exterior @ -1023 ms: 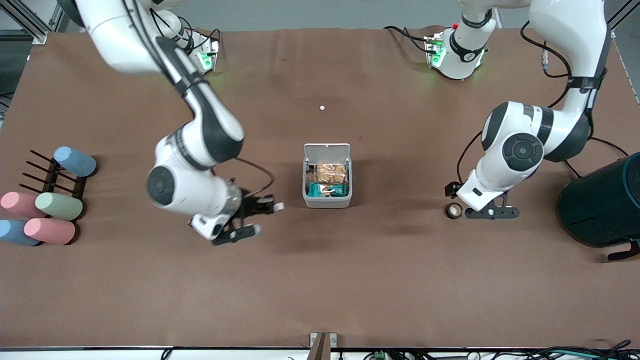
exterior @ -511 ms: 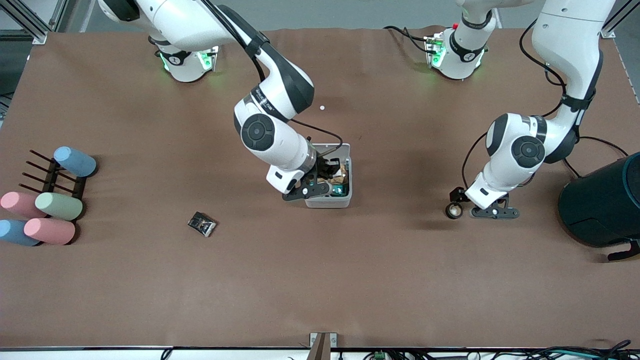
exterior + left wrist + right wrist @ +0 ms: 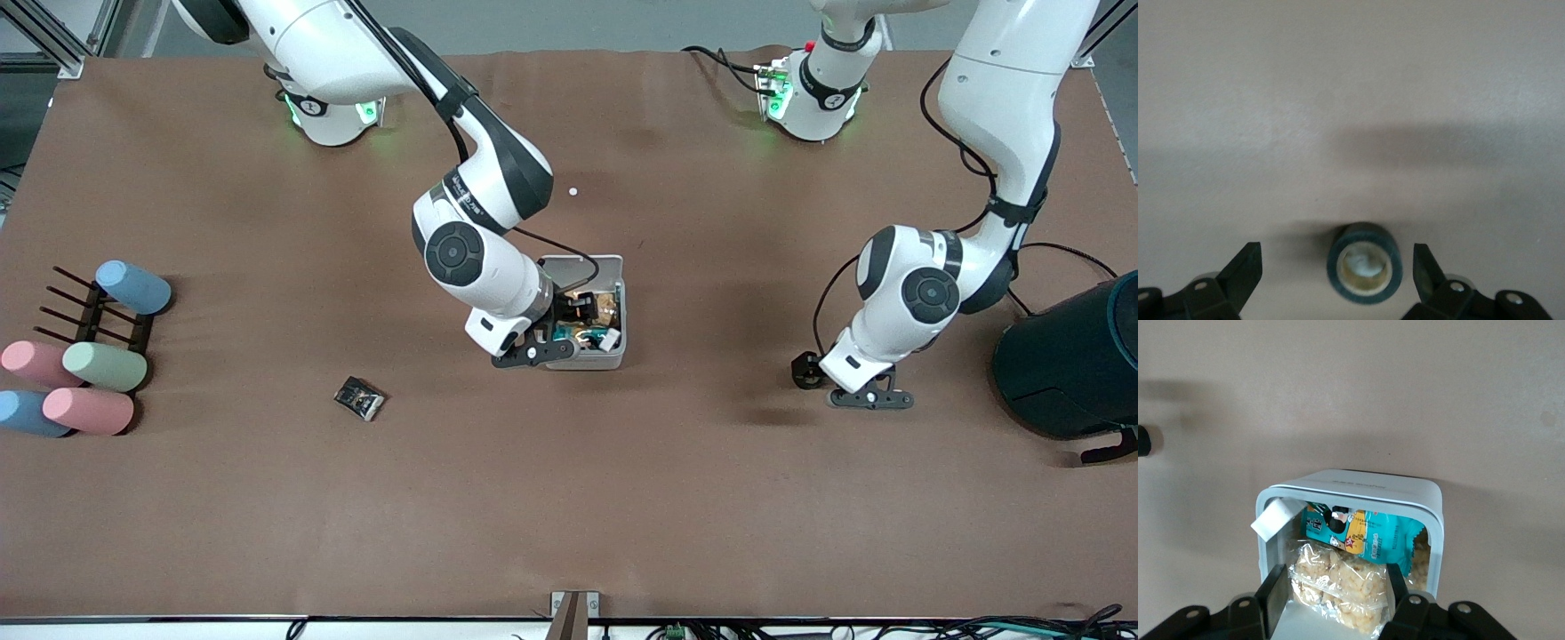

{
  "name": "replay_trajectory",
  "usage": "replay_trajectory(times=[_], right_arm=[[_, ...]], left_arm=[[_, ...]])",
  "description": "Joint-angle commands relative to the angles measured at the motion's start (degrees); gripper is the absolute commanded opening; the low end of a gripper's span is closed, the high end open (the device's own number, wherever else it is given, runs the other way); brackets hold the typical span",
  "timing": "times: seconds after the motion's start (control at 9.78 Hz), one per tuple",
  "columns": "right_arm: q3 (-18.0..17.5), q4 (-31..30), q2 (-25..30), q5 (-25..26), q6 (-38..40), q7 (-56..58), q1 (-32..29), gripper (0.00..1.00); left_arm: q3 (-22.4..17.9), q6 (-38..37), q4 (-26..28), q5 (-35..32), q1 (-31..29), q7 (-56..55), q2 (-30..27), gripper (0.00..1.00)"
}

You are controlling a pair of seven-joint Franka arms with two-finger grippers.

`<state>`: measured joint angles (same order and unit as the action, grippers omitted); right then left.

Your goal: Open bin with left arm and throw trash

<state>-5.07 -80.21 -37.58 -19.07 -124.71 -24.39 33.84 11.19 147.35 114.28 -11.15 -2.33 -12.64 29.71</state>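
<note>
My left gripper needs to move down first and then close on the ring, because its fingers stop above the black ring's top (image 3: 1364,241) and would miss it now.
The bin (image 3: 589,360) stands mid-table with its top (image 3: 582,264) open, and it holds snack packs. My right gripper (image 3: 573,331) hangs open over it. In the right wrist view its open fingers (image 3: 1275,587) straddle a clear snack pack above the bin (image 3: 1431,520), and a white scrap (image 3: 1270,519) lies at the bin's corner. My left gripper (image 3: 827,384) is low at the left arm's end, open around the black ring (image 3: 1365,272), which sits on the table between the fingers (image 3: 1245,267). The foil wrapper (image 3: 359,397) lies on the table toward the right arm's end.
A big dark teal cylinder (image 3: 1071,364) stands at the left arm's end. Several pastel cylinders (image 3: 89,369) and a black rack (image 3: 89,311) lie at the right arm's end. A small white dot (image 3: 573,191) lies farther from the camera than the bin.
My right gripper swung from beside the foil wrapper to over the bin, and the white scrap it carried now lies in the bin. My left gripper has come down around the ring.
</note>
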Motion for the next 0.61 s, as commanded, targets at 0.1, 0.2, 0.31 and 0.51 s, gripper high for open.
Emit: replay_trajectory(times=[0.1, 0.2, 0.31, 0.51], right_arm=[[0.06, -0.82, 4.09, 3.94, 10.76, 16.81, -11.11, 0.68], [0.24, -1.0, 3.83, 7.0, 12.28, 25.97, -14.29, 0.68], [0.33, -1.0, 3.66, 12.86, 12.47, 32.76, -16.59, 0.68], [0.33, -1.09, 1.56, 24.99, 10.38, 41.75, -17.4, 0.68]], left_arm=[[1.11, -1.19, -2.74, 3.94, 1.27, -0.9, 1.66, 1.0], [1.12, -1.19, -2.74, 3.95, 1.27, -0.37, 1.93, 1.0], [1.12, -1.19, -2.66, 3.43, 0.84, 0.33, 2.98, 1.0], [1.03, -1.19, -2.57, 3.33, 0.13, 0.6, 3.95, 1.0]])
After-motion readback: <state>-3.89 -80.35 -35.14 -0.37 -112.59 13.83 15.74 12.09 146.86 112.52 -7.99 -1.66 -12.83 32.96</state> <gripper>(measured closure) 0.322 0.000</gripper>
